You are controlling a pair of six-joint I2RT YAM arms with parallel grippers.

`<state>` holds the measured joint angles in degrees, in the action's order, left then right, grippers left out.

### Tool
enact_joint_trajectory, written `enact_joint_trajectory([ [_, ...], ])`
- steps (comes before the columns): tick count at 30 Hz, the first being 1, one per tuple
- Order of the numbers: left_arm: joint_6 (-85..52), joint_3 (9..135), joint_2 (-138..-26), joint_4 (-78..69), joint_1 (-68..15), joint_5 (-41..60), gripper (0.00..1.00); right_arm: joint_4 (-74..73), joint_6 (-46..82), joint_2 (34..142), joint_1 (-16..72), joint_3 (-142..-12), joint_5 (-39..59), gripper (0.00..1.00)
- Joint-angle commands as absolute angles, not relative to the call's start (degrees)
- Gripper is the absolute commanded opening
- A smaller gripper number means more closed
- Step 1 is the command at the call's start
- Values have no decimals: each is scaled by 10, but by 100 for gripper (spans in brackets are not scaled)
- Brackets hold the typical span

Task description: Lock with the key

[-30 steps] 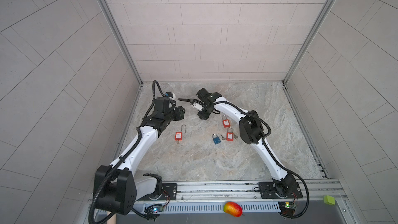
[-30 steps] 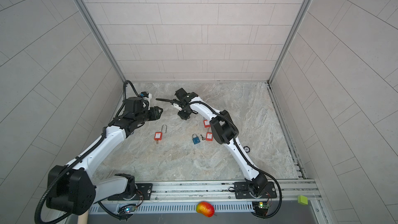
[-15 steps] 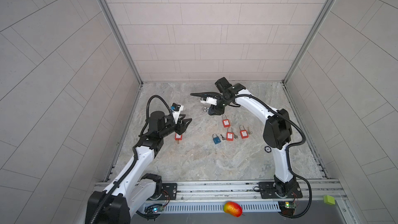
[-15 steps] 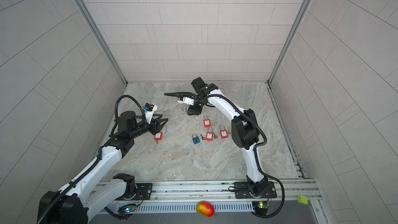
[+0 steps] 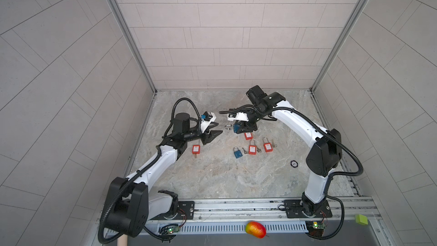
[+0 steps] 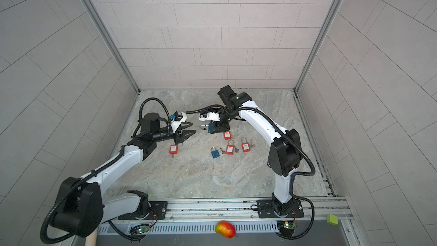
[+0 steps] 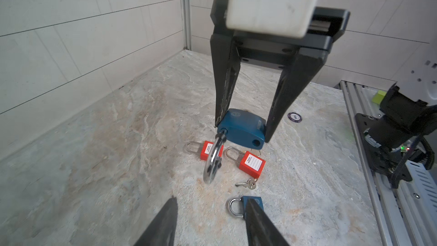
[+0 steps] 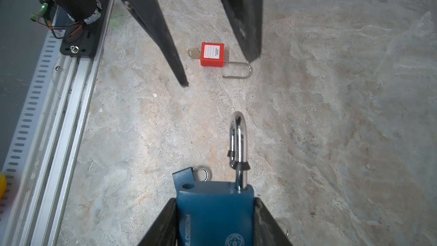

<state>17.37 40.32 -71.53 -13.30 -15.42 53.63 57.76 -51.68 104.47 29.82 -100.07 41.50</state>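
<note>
The large blue padlock should next be grabbed by its open silver shackle (image 8: 238, 140) with my left gripper. The padlock's body then stays free for locking it shut.
A large blue padlock (image 8: 215, 209) with its silver shackle (image 8: 238, 140) swung open sits between the fingers of my right gripper (image 8: 215, 201), which is shut on its body above the table. In both top views it hangs at centre back (image 5: 236, 128) (image 6: 210, 128). My left gripper (image 7: 212, 201) is open and empty, pointing at the shackle (image 7: 212, 159) from a short distance, apart from it (image 5: 220, 127). A small loose key (image 7: 247, 184) lies on the table. Whether a key sits in the held padlock is hidden.
Several red padlocks lie on the stone table, one (image 8: 212, 53) with an open shackle and a key (image 8: 194, 52) in it below my left gripper. A small blue padlock (image 5: 237, 153) and a dark disc (image 5: 294, 163) lie nearby. The metal rail (image 5: 236, 205) runs along the front.
The left arm has lowered and turned its open gripper toward the padlock. The right arm has swung its elbow to the right and carried the blue padlock a little rightward.
</note>
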Motion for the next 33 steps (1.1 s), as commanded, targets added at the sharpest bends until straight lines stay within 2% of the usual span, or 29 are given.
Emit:
enact_joint_trajectory([
  [1,201,429,-732,-155,-167,570,49,582,-545,1013,305,-990,450,25],
  [7,219,447,-751,-130,-184,580,44,584,-543,1003,313,-987,445,24],
  [13,239,461,-762,-96,-196,584,34,587,-547,1000,315,-990,441,24],
  [20,254,461,-758,-67,-196,583,37,585,-555,989,316,-987,431,23],
  [24,258,461,-759,-61,-196,578,36,586,-558,983,315,-984,430,23],
  [33,245,475,-770,-69,-209,597,21,597,-567,983,318,-985,419,23],
])
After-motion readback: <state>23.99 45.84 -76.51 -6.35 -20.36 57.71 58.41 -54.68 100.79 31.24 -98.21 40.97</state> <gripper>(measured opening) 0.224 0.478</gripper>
